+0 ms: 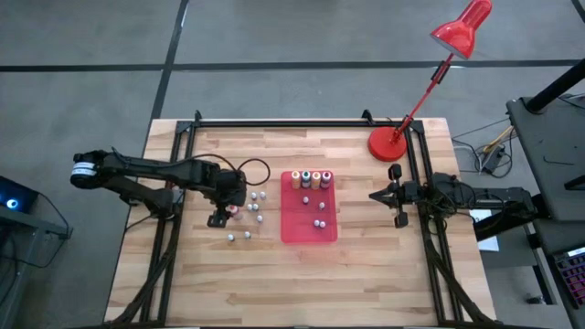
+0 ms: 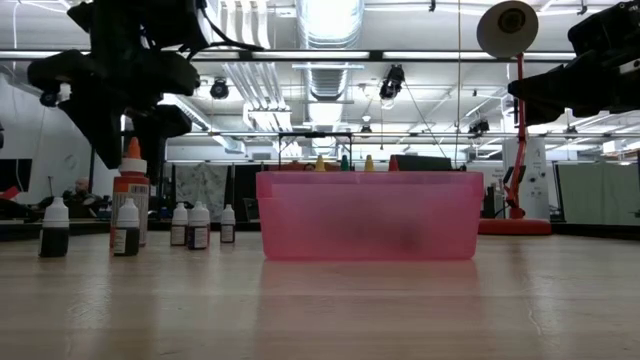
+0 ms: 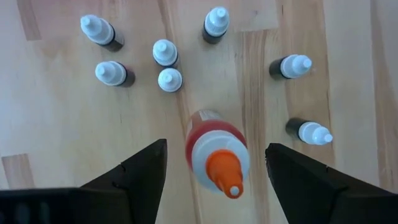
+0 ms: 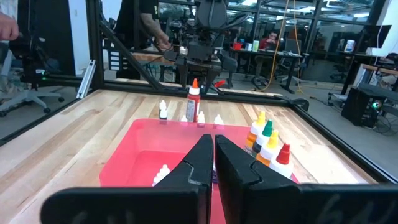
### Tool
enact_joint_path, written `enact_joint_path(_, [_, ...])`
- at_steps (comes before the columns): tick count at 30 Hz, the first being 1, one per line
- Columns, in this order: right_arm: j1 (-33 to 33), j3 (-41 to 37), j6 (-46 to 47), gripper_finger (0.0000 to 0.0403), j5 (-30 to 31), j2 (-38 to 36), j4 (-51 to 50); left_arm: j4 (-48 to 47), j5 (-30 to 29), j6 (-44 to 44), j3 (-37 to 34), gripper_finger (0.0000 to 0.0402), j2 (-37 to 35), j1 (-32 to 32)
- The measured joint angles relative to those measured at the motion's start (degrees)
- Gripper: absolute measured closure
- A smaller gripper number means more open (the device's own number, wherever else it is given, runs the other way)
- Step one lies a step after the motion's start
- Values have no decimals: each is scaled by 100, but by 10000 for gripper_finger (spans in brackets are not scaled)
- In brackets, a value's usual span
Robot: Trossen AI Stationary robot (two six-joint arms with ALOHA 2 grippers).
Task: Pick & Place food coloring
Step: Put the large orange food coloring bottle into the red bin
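My left gripper should close now. Its fingers are around the red bottle's white collar, so they would hold the red bottle.
A taller red bottle with an orange cap (image 3: 217, 162) stands upright on the table among several tiny dark food coloring bottles with whitish caps (image 3: 165, 53), left of the flat red tray (image 1: 309, 228). My left gripper (image 3: 216, 149) hangs open above it, pointing down. One finger stands on each side of the orange cap (image 2: 131, 152) without touching it. More bottles stand in the tray: larger ones with yellow, green and red caps (image 4: 267, 140) at its far end, and tiny ones (image 1: 320, 214) in the middle. My right gripper (image 4: 213, 155) waits shut, right of the tray.
The tiny bottles (image 1: 254, 196) stand close around the orange-capped one, several on its far and right sides. A red desk lamp (image 1: 388, 144) stands at the table's far right corner. Dark frame rails (image 1: 416, 174) run along the table's sides. The near half of the table is bare wood.
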Motion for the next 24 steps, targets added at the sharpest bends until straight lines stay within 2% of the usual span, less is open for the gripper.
enact_joint_path(11, [2, 0, 13, 394, 0, 2, 0, 14, -64, -145, -1, 168, 0, 0])
enact_joint_path(24, [2, 0, 10, 394, 0, 2, 2, 56, -89, -221, -1, 266, 0, 0])
